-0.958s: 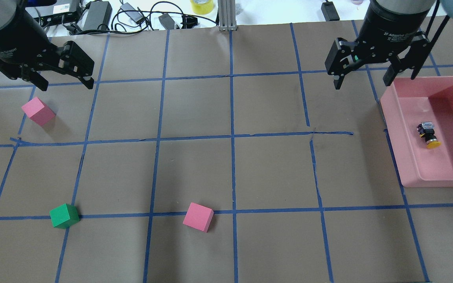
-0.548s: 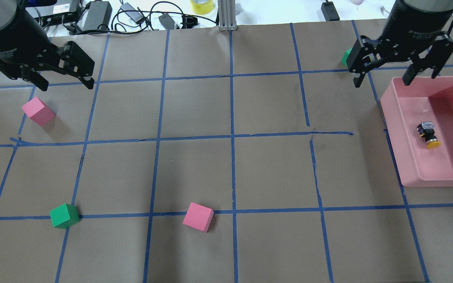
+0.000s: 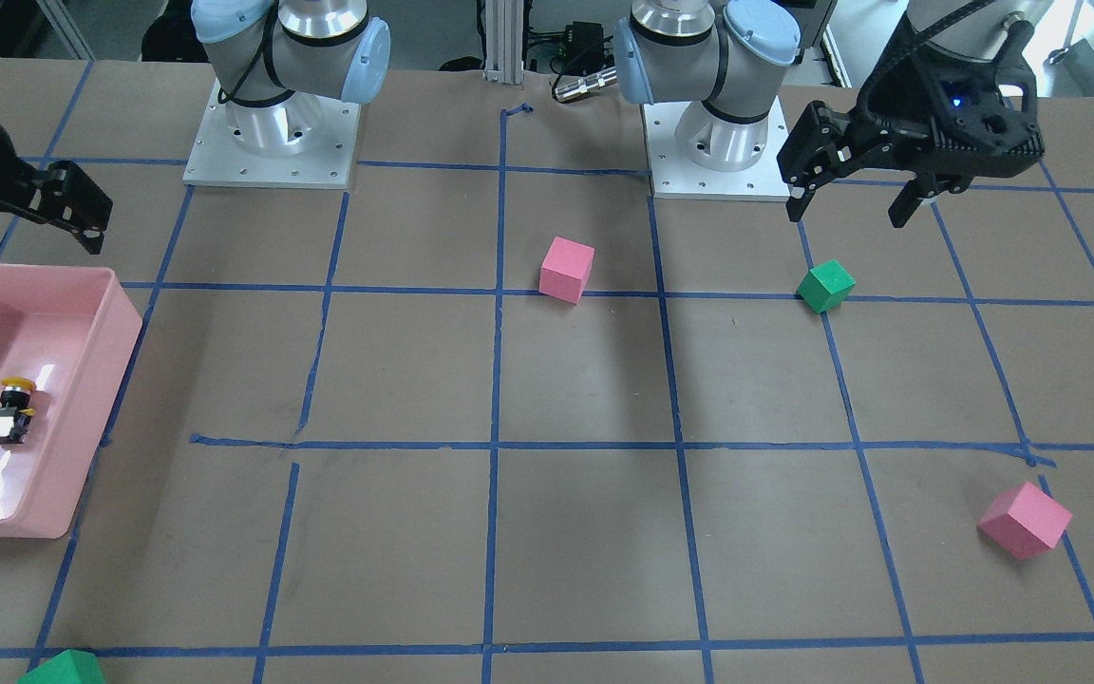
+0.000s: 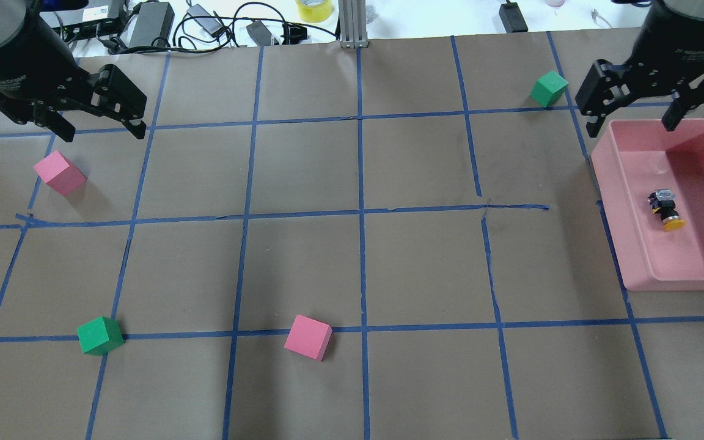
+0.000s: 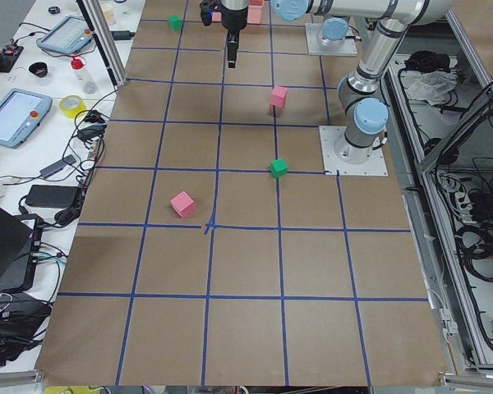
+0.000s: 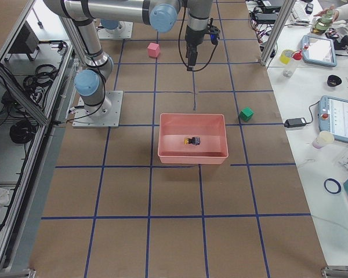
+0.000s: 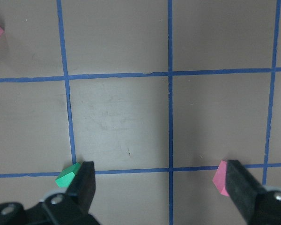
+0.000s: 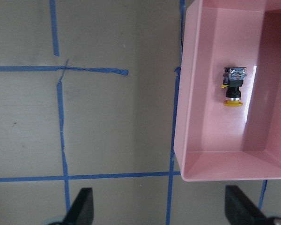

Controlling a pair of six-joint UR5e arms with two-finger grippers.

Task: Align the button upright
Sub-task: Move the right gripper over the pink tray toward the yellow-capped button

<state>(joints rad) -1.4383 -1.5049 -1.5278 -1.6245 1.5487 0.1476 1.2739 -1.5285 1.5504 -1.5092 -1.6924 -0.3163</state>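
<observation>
My right gripper should go to the button and grab its yellow-capped end [image 3: 17, 389]. That keeps its base [image 3: 2, 427] free to be set down upright.
The button [image 4: 665, 209] lies on its side in the pink bin [image 4: 627, 220], yellow cap towards the robot and grey-white base away from it. It also shows in the right wrist view [image 8: 234, 86], the front view [image 3: 10, 410] and the exterior right view [image 6: 192, 141]. My right gripper [image 4: 632, 127] is open and empty. It hangs over the bin's far left corner, apart from the button. My left gripper [image 4: 104, 131] is open and empty over the far left of the table.
A pink cube [image 4: 58, 173] lies just below the left gripper. A green cube [image 4: 100, 335] and a pink cube [image 4: 307, 337] lie near the front. A second green cube [image 4: 549, 88] sits left of the right gripper. Cables and adapters lie along the far edge.
My right gripper has moved right, towards the bin's far left corner, uncovering the green cube behind it. The left gripper and the button have not moved.
</observation>
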